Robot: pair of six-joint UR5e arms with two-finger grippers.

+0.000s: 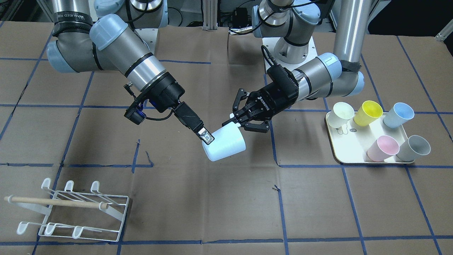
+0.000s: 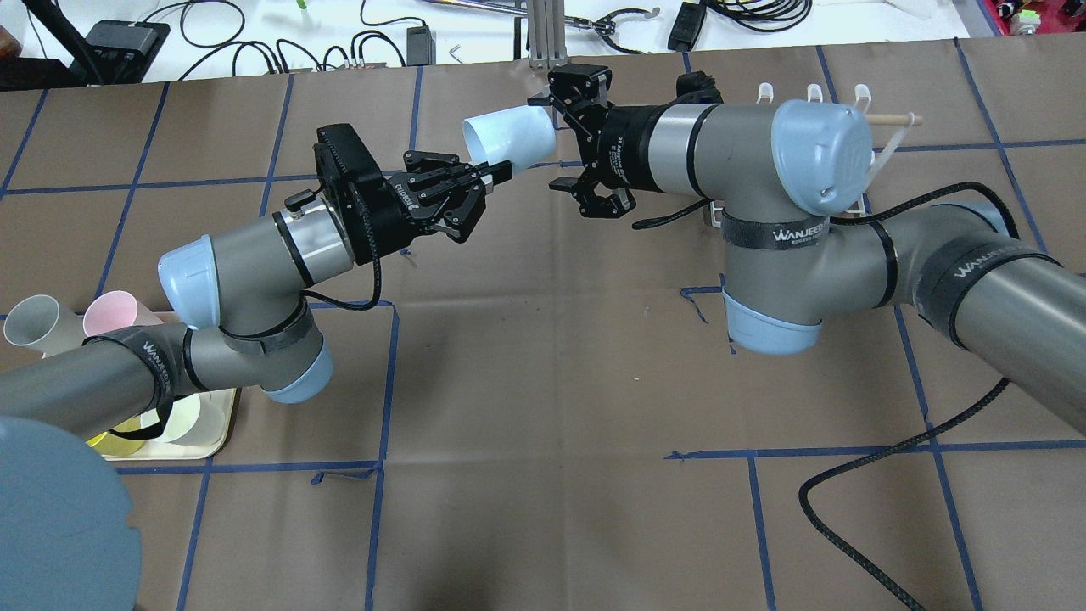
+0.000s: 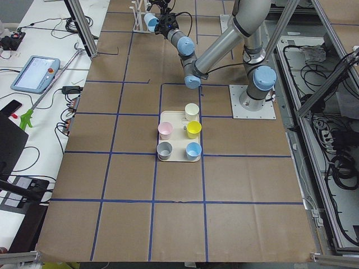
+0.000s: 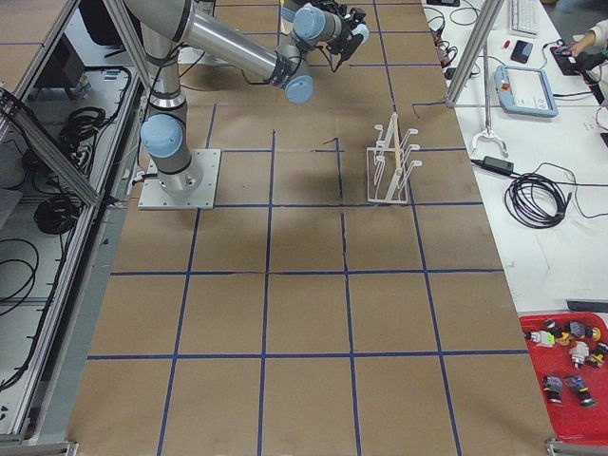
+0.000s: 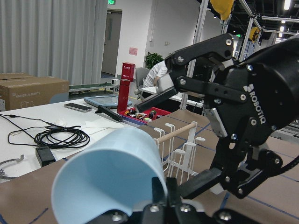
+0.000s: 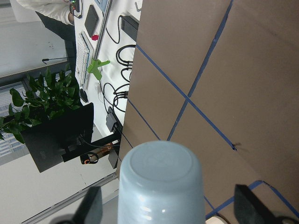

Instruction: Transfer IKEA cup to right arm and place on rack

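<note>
My right gripper grabs the pale blue cup by its base end (image 1: 209,148) next and carries it onto the rack (image 1: 70,212).
The pale blue IKEA cup (image 1: 226,145) hangs on its side in the air over the table's middle. My left gripper (image 1: 235,122) is shut on its rim, as the left wrist view (image 5: 161,193) shows. My right gripper (image 2: 550,142) is open and straddles the cup's base end (image 6: 161,186), with a gap on each side. Neither right fingertip (image 1: 206,136) lies against the cup's side. The white wire rack (image 1: 70,212) with its wooden dowel stands on the table on the right arm's side, empty. It also shows in the exterior right view (image 4: 389,161).
A cream tray (image 1: 348,148) on the left arm's side holds several cups: cream (image 1: 341,113), yellow (image 1: 368,112), blue (image 1: 399,115), pink (image 1: 382,148) and grey (image 1: 414,148). Brown paper with blue tape lines covers the table. A black cable (image 2: 857,462) lies near the right arm.
</note>
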